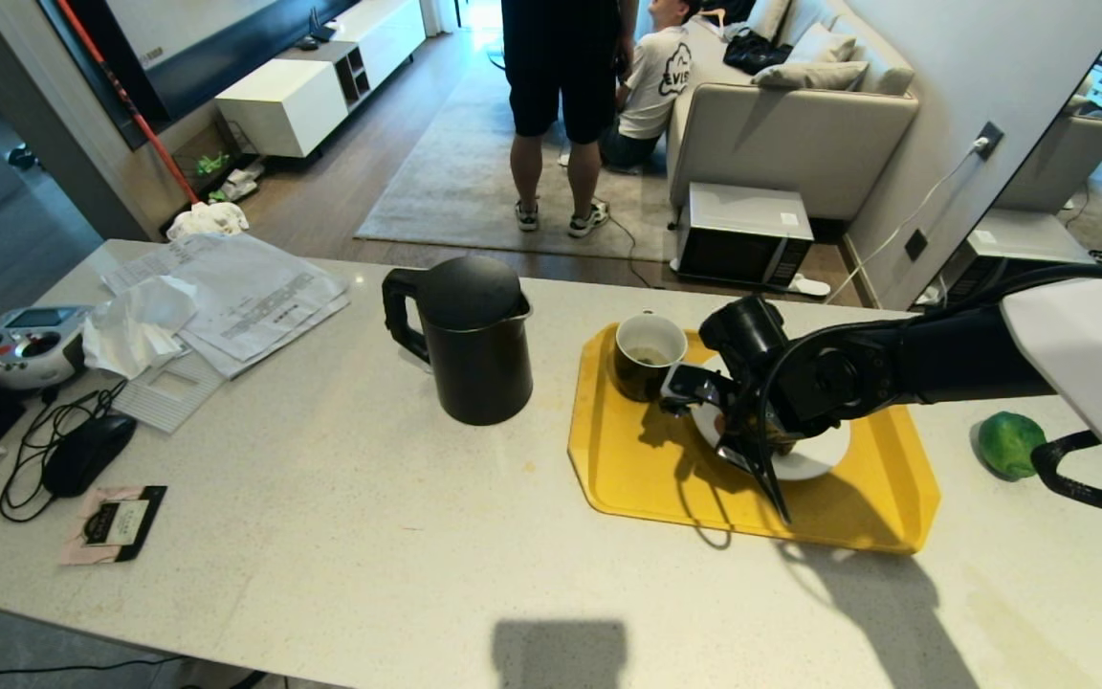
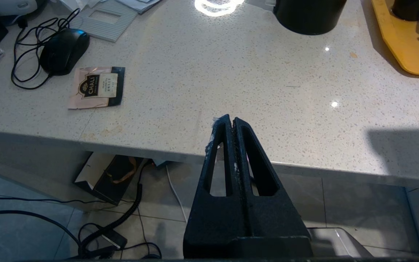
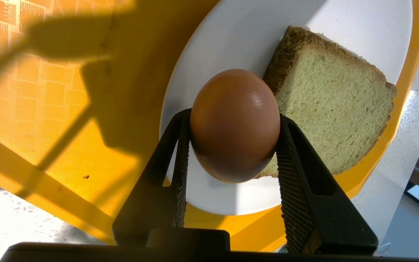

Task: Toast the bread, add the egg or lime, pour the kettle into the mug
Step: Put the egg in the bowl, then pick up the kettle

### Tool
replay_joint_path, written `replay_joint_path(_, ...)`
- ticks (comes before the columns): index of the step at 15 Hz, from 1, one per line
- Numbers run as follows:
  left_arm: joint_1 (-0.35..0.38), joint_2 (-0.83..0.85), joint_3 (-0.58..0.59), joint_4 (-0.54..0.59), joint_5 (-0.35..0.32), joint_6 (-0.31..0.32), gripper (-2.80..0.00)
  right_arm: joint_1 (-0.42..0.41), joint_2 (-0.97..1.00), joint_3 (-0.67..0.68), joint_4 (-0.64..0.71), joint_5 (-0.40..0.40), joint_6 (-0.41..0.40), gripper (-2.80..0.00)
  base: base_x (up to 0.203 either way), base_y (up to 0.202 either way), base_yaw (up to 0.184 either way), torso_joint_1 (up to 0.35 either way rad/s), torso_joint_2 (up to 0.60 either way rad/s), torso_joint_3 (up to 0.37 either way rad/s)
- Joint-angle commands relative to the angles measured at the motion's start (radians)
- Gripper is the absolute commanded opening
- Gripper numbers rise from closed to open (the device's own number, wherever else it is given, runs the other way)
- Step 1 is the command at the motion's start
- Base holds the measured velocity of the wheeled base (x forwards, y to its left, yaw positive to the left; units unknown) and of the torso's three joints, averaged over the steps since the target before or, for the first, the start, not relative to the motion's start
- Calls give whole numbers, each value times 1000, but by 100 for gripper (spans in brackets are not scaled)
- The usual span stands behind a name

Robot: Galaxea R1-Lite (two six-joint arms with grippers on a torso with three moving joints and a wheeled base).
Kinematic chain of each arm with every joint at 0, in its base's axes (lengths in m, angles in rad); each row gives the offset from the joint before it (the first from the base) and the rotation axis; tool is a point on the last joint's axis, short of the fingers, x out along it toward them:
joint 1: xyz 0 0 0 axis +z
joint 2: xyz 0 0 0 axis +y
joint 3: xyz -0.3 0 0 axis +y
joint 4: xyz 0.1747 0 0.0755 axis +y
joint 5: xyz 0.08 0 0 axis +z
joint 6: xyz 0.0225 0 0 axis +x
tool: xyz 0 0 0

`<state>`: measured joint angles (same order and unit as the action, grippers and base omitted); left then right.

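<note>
The brown egg (image 3: 235, 123) is low inside the white plate, beside the bread, so I should open my right gripper.
My right gripper (image 3: 234, 117) is shut on the brown egg (image 3: 235, 123) and holds it over the white plate (image 3: 231, 40), beside the greenish bread (image 3: 336, 109) that lies flat on that plate. In the head view the right gripper (image 1: 725, 429) hangs over the plate (image 1: 814, 461) on the yellow tray (image 1: 647, 469). The black mug (image 1: 645, 356) stands at the tray's far left corner. The black kettle (image 1: 470, 335) stands left of the tray. The lime (image 1: 1010, 443) lies on the counter right of the tray. My left gripper (image 2: 230, 122) is shut and empty, parked by the counter's near edge.
Papers (image 1: 245, 297), a tissue (image 1: 135, 321), a remote controller (image 1: 25, 343), a mouse with cable (image 1: 87, 452) and a tea sachet (image 1: 113, 522) lie on the counter's left side. Beyond the counter a person's legs (image 1: 556, 163) stand and another person sits by the sofa (image 1: 790, 115).
</note>
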<state>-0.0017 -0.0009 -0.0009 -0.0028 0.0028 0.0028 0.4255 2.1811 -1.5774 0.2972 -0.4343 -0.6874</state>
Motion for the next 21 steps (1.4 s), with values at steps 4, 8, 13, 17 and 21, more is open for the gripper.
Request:
replay_joint_path(4, 0, 1, 1, 0, 0, 0, -280, -2, -22, 14, 2, -1, -3, 0, 0, 0, 0, 0, 0, 0)
replay_joint_path(8, 0, 1, 0, 0, 0, 0, -280, -2, -45, 21, 2, -3, -2, 0, 0, 0, 0, 0, 0, 0)
replay_joint_path(13, 0, 1, 1, 0, 0, 0, -280, -9, -178, 105, 2, 3, 4, 0, 0, 0, 0, 0, 0, 0)
replay_joint_path(17, 0, 1, 1, 0, 0, 0, -280, -28, -391, 233, 1, 3, 9, -280, 0, 0, 0, 0, 0, 0)
replay_joint_path(21, 0, 1, 1, 0, 0, 0, -280, -62, -623, 324, -2, 5, 63, -280, 0, 0, 0, 0, 0, 0)
